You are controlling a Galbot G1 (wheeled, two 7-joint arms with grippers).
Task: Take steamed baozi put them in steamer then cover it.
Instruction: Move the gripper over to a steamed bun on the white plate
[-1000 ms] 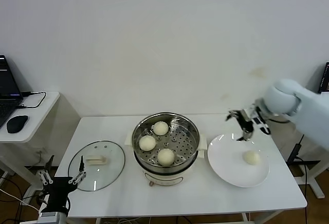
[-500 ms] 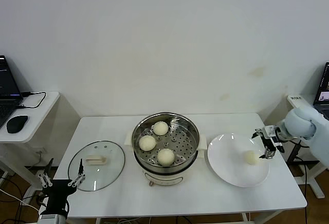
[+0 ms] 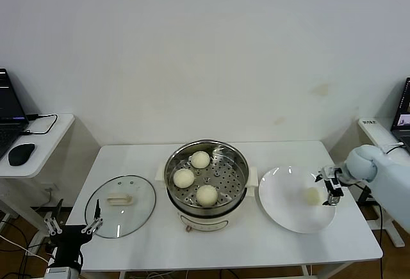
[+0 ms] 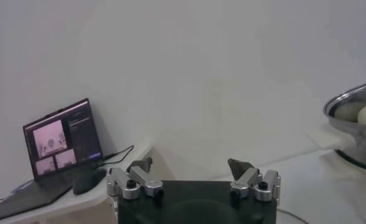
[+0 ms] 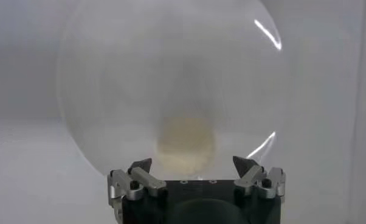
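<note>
I will next take hold of the last baozi around its round sides with my right gripper, to fill the steamer (image 3: 238, 186) with it.
Three cream-white baozi (image 3: 184, 178) lie on the perforated tray of the shiny steamer (image 3: 238, 186) at the table's middle. A fourth baozi (image 3: 312, 196) lies on the white plate (image 3: 285, 207) to the right. My right gripper (image 3: 327, 187) is open at the plate's right edge, just right of that bun; in the right wrist view the baozi (image 5: 185, 140) sits just ahead of the gripper (image 5: 192, 165), between the spread jaws. The glass cover (image 3: 120, 205) with its cream handle lies flat on the table at the left. My left gripper (image 3: 70, 224) is open, low off the table's front left corner.
A side desk at far left holds a laptop (image 3: 8, 116) and a mouse (image 3: 20, 154). The left wrist view shows the laptop (image 4: 61, 143) and the steamer's rim (image 4: 351, 100). The table edge runs close to the plate on the right.
My right gripper has come down from above the plate's far edge to its right side, level with the last bun. My left gripper has sunk slightly lower.
</note>
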